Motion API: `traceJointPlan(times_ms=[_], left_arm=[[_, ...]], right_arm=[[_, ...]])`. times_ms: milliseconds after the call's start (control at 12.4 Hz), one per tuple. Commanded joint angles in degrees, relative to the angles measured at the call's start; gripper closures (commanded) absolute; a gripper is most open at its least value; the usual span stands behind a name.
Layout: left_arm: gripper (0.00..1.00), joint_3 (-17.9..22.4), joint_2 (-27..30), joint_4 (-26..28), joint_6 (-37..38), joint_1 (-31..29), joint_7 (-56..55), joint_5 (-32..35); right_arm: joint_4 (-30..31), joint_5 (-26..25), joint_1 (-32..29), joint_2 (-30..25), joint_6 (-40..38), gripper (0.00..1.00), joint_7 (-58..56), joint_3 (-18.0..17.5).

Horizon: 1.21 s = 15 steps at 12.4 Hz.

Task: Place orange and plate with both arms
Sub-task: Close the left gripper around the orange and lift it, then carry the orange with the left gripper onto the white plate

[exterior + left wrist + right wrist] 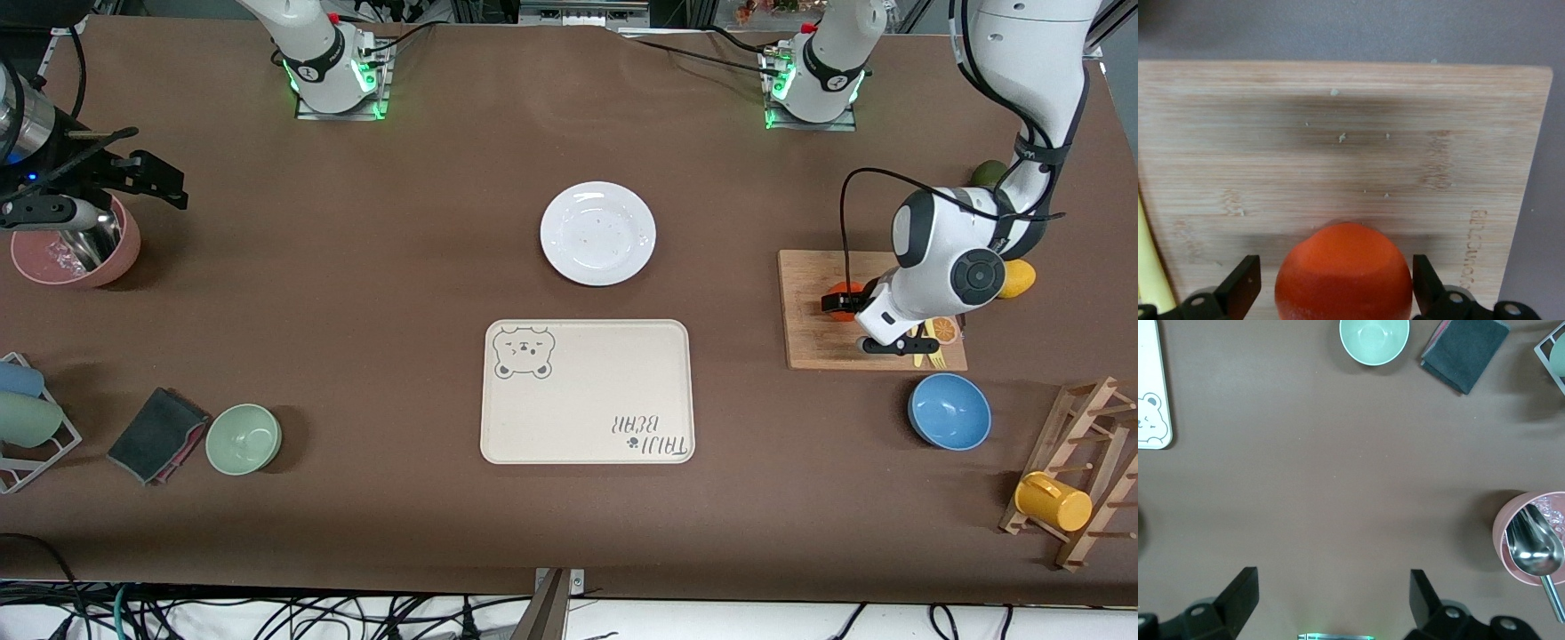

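My left gripper's fingers are on either side of the orange, low over the cutting board (809, 342) (1338, 160). The gripper needs to close on the orange now.
The orange (843, 293) sits on a wooden cutting board (809, 342) toward the left arm's end of the table. My left gripper (849, 307) is low over the board, open, with a finger on each side of the orange. In the left wrist view the orange (1343, 273) fills the space between the fingers of the left gripper (1331, 293), with small gaps at the sides. The white plate (597, 233) lies at mid table. My right gripper (160, 182) is open and empty, up over the table by a pink bowl (76, 258); it also shows in the right wrist view (1331, 593).
A cream bear tray (587, 391) lies nearer the camera than the plate. A blue bowl (949, 411), a lemon (1018, 278), a dark green fruit (987, 172) and a rack with a yellow mug (1053, 500) surround the board. A green bowl (244, 438) and dark cloth (157, 434) lie toward the right arm's end.
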<state>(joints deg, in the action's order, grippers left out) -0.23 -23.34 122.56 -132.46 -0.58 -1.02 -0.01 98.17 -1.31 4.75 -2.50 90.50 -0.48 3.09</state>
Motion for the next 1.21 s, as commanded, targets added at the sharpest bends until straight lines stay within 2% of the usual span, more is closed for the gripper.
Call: traceJointPlan(times_ms=[0,161,241,402,562,723,884,964,1125], left_arm=[[0.00,-0.47,-1.01,-0.74,-0.52,-0.48,-0.74,0.54],[0.07,-0.47,-1.01,-0.65,-0.52,-0.48,-0.74,0.54],[0.16,-0.47,-1.01,-0.65,-0.43,-0.48,-0.74,0.54],[0.40,-0.47,-1.01,-0.57,0.01,-0.48,-0.74,0.54],[0.53,-0.47,-1.01,-0.65,0.18,-0.39,-0.74,0.54],[0.60,-0.56,-0.40,-2.22,1.58,-0.13,-0.91,0.54],[0.61,-1.51,-0.31,-9.23,11.82,1.18,-4.49,0.54],[0.61,-3.26,-0.31,-11.53,14.92,1.54,-8.00,0.45],[0.61,-9.57,-0.31,-12.60,15.30,1.54,-16.86,-1.21]], right_arm=[[-0.78,0.69,0.09,0.04,-1.02,0.00,-0.49,0.08],[-0.87,0.69,0.09,0.30,-0.68,0.00,-0.49,-0.01],[-1.04,0.69,0.09,0.48,-0.67,0.00,-0.49,-0.01],[-0.96,0.69,0.17,0.22,-0.85,0.00,-0.49,-0.36],[-1.13,0.69,0.09,0.30,-0.76,0.00,-0.49,-0.80],[-1.13,0.61,0.09,0.30,-0.76,0.00,-0.49,-0.80],[-1.22,0.61,0.09,0.39,-0.59,0.00,-0.49,-0.80],[-1.13,0.61,0.09,0.39,-0.58,0.00,-0.49,-0.80],[-1.13,0.69,0.09,0.39,-0.67,0.00,-0.49,-0.80]])
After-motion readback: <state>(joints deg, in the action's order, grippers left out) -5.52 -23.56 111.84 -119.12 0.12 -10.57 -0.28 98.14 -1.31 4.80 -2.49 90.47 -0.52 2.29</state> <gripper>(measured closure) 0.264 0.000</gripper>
